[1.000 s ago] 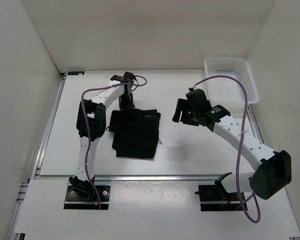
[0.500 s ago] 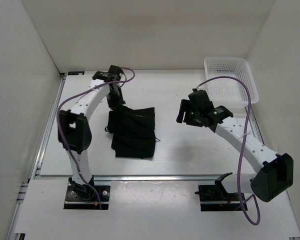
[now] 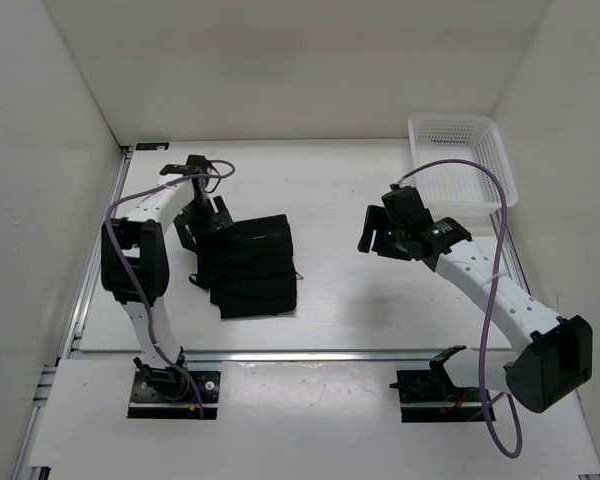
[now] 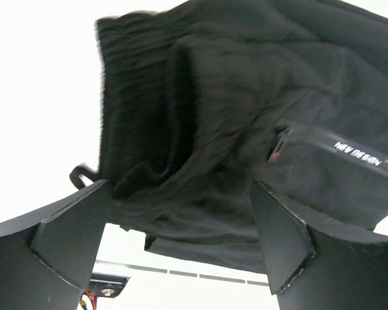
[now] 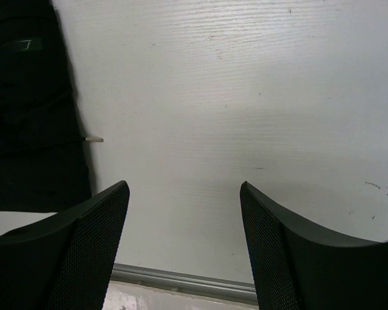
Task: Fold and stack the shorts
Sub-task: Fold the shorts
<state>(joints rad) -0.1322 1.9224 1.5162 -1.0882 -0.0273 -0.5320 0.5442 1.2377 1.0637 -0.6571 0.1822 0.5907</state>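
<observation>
My left gripper grabs the rumpled gathered edge (image 3: 203, 274) (image 4: 122, 175) beside the small loop next, which leaves the shorts' opposite edge free for my right gripper to fold.
The black shorts (image 3: 248, 268) lie folded in a rough rectangle on the white table, left of centre. My left gripper (image 3: 200, 228) hovers at their upper left corner with its jaws wide open and nothing held. In the left wrist view the rumpled shorts (image 4: 233, 116) fill the space beyond the open left gripper (image 4: 180, 194). My right gripper (image 3: 372, 235) hangs open over bare table, well right of the shorts. The right wrist view shows the right gripper (image 5: 183, 187) over the table surface, with the shorts' edge (image 5: 26, 110) and a drawstring tip (image 5: 94, 139) at the left.
A white mesh basket (image 3: 480, 140) stands at the back right corner. White walls close in the table on the left, back and right. A metal rail (image 3: 310, 354) runs along the near edge, and another rail (image 3: 105, 240) along the left side.
The left arm swung left and the shorts shifted left and turned a little. The left gripper opened at their corner. The right gripper drifted slightly right.
</observation>
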